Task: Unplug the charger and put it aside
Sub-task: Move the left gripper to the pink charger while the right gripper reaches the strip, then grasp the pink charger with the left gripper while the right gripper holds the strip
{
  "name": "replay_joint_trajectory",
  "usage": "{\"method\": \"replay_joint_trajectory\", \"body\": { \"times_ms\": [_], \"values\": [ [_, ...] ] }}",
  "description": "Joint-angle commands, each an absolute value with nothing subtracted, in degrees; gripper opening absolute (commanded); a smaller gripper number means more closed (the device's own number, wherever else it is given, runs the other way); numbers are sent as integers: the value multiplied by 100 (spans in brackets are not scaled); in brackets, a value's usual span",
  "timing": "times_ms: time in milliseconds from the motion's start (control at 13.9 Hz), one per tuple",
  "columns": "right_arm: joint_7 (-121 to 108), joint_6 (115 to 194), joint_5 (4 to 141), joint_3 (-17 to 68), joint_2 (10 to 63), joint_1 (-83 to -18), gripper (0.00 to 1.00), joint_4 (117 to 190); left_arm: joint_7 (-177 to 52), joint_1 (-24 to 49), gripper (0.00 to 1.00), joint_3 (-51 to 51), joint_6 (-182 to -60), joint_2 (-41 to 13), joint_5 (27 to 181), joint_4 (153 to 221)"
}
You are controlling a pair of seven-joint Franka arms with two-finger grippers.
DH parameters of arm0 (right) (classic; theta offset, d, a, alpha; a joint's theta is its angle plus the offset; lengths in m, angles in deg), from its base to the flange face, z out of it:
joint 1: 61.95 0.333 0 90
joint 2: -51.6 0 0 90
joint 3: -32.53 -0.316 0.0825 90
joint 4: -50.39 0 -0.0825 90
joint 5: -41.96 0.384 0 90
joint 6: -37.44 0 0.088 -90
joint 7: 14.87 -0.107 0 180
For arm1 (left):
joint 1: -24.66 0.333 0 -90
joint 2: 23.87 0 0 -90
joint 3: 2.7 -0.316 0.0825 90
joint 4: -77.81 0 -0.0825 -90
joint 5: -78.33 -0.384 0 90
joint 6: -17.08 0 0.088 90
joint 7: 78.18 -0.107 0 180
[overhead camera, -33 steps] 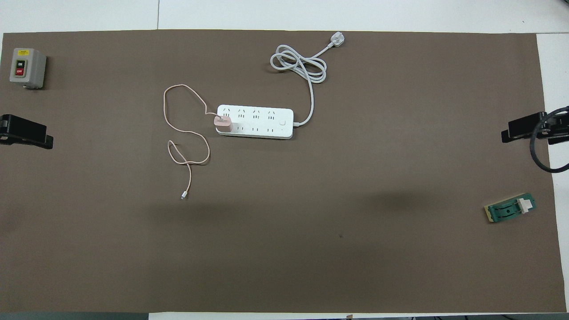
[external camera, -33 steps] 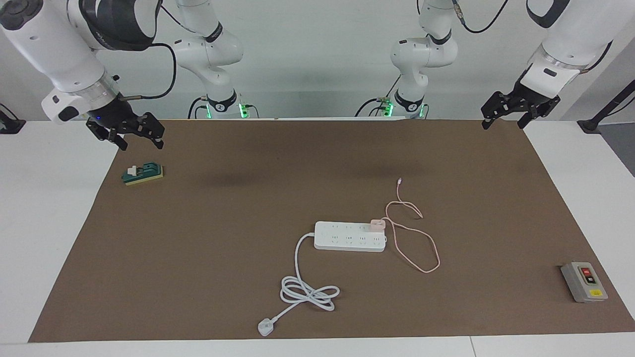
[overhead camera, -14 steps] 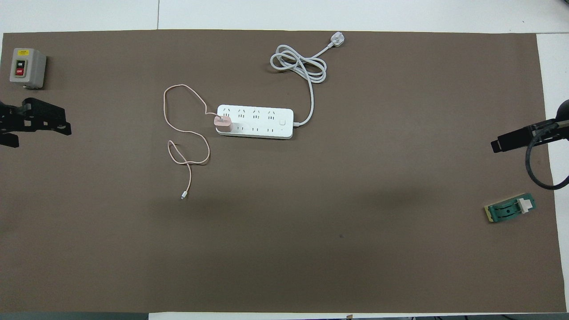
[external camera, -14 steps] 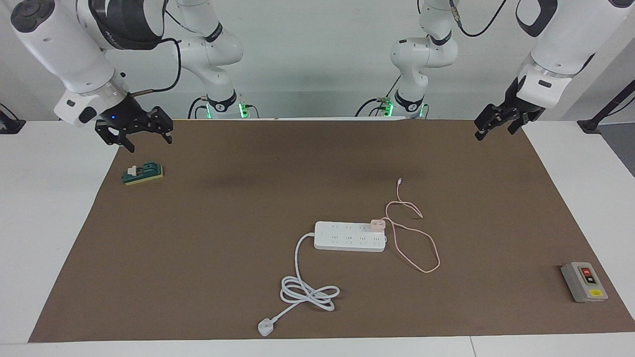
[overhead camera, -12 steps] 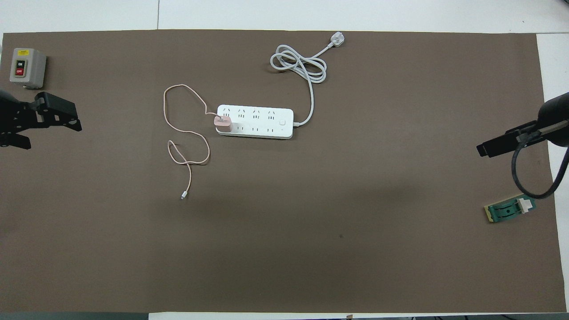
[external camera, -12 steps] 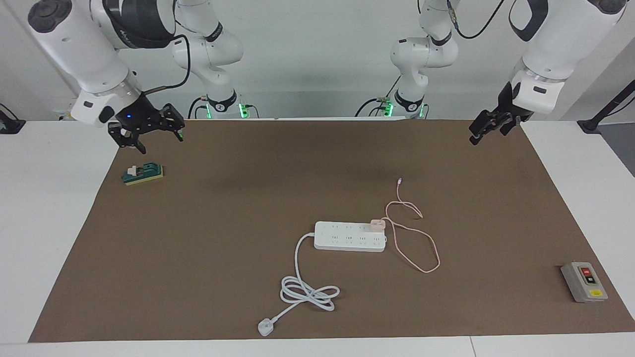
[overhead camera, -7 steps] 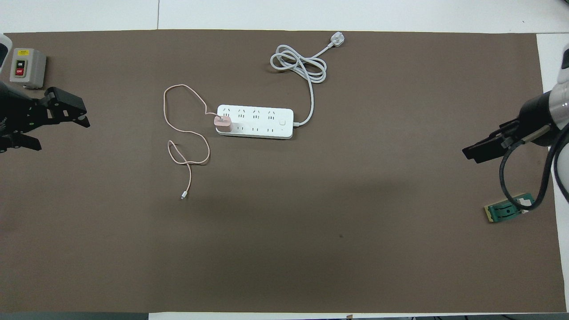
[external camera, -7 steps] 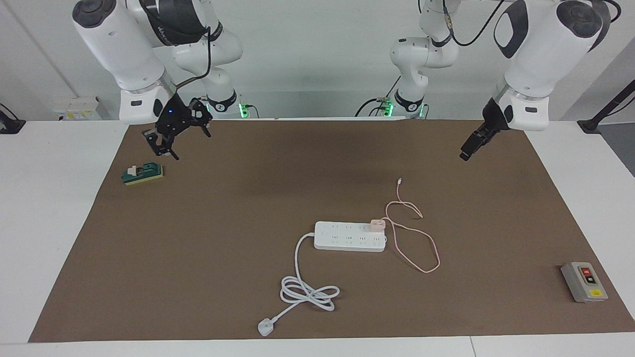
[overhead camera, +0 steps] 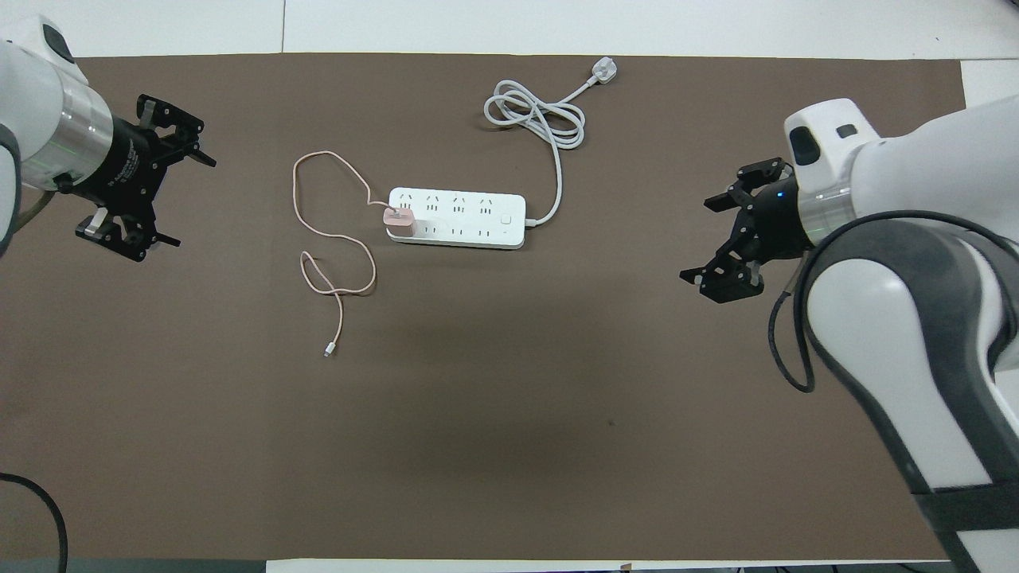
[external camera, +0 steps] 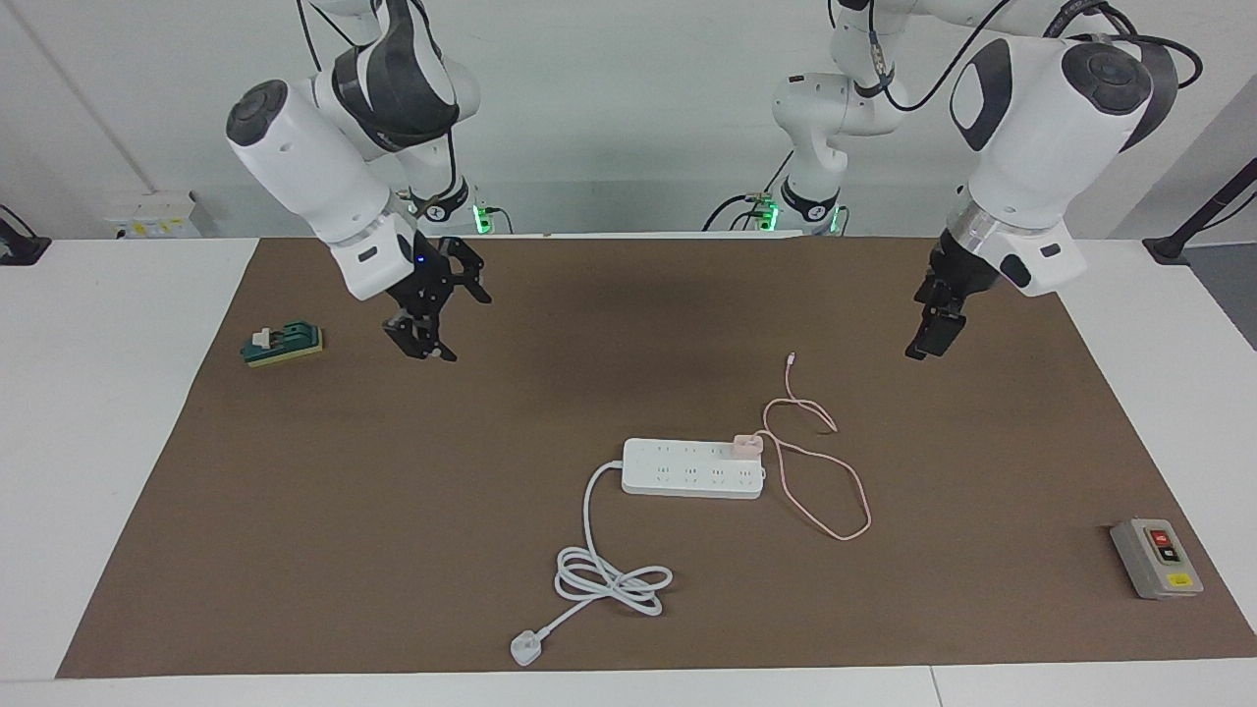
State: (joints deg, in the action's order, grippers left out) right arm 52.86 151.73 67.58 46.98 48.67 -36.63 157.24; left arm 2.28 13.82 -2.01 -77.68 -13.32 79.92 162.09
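The white power strip covers the charger's plug side, so my left gripper should next grab the exposed sides of the charger's block to unplug the pale pink charger.
The pale pink charger is plugged into the end socket of the white power strip, at the strip's left-arm end. Its thin pink cable lies in loops on the brown mat beside the strip. My left gripper is open and empty, up over the mat toward the left arm's end, well apart from the cable. My right gripper is open and empty, up over the mat toward the right arm's end.
The strip's thick white cord coils farther from the robots than the strip, ending in a plug. A grey on/off switch box sits at the left arm's end. A small green part sits at the right arm's end.
Both arms have swung in from the table's ends toward the middle and come lower over the mat, their wrists turned. The charger, cable and strip have not moved.
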Motion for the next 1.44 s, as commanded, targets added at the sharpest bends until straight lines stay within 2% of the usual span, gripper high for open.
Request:
{"method": "replay_joint_trajectory", "body": {
  "times_ms": [0, 215, 502, 718, 933, 1077, 1364],
  "values": [
    [6270, 15625, 7358, 4703, 4625, -3418, 100, 15849, 1276, 1087, 100, -262, -8012, -824, 8026, 15894],
    [7509, 16030, 7992, 4694, 4142, -3164, 100, 15850, 2113, 920, 100, -262, -8233, -235, 8026, 15472],
    [8417, 16163, 9169, 4703, 3387, -3128, 100, 15553, 2930, 577, 100, -262, -8827, 468, 8035, 15454],
    [8418, 16548, 9206, 4625, 2920, -3093, 100, 15235, 3107, 313, 100, -279, -9059, 864, 8026, 15357],
    [8418, 16620, 9223, 4554, 2525, -3136, 100, 14893, 3125, 155, 100, -262, -9076, 1076, 8035, 15313],
    [8410, 16663, 9704, 4528, 2331, -3093, 100, 14690, 3125, 146, 100, -262, -9076, 1173, 8044, 15322],
    [8392, 16865, 9707, 3764, 1830, -3470, 100, 14313, 3116, 67, 100, -262, -9076, 1340, 8035, 15330]
  ]
}}
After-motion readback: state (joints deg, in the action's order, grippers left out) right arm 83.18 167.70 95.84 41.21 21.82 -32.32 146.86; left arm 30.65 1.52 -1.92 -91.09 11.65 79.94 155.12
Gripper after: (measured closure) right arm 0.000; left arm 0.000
